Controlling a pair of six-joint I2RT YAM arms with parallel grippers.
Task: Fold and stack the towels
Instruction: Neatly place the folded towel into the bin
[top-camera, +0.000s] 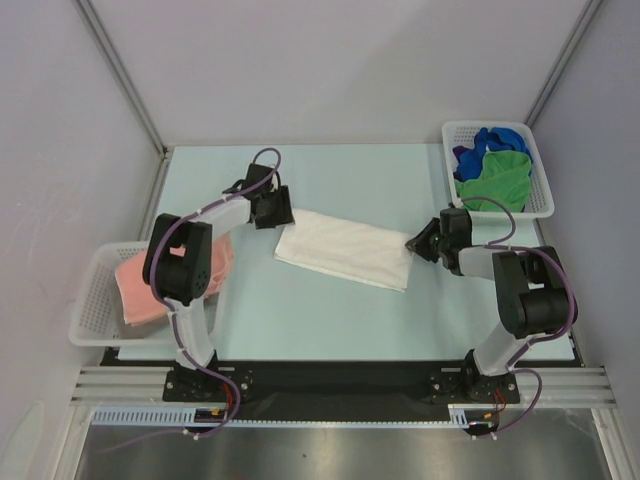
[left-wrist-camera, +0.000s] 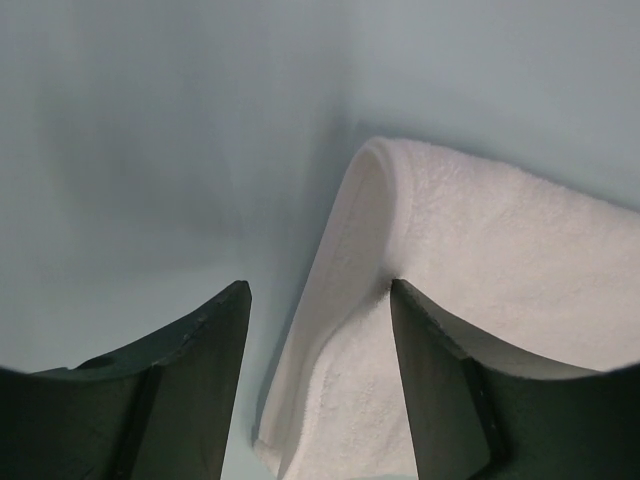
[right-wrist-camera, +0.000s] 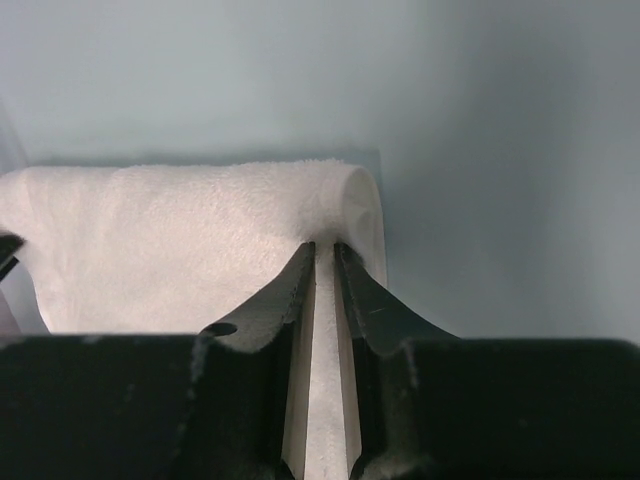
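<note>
I should next grab the white towel's folded end (top-camera: 289, 226) (left-wrist-camera: 358, 294) nearest the salmon pink towel with my left gripper. Then I can stack the white towel there still folded.
A white towel (top-camera: 345, 248) lies folded into a long band across the middle of the table. My left gripper (top-camera: 282, 216) is at the towel's left end, jaws open; the folded edge (left-wrist-camera: 480, 230) lies loose between the fingers (left-wrist-camera: 319, 290) and the right finger rests against it. At the towel's right end, my right gripper (top-camera: 415, 243) is shut on the rolled edge (right-wrist-camera: 180, 240), with a thin strip of cloth pinched between its fingers (right-wrist-camera: 325, 248). A salmon pink towel (top-camera: 150, 285) lies in the left basket. Blue (top-camera: 500, 140) and green (top-camera: 495, 180) towels fill the right basket.
A white lattice basket (top-camera: 90, 300) hangs off the table's left edge beside the left arm. Another white basket (top-camera: 540, 180) stands at the back right corner. Grey walls enclose the pale blue table (top-camera: 330, 310) on three sides.
</note>
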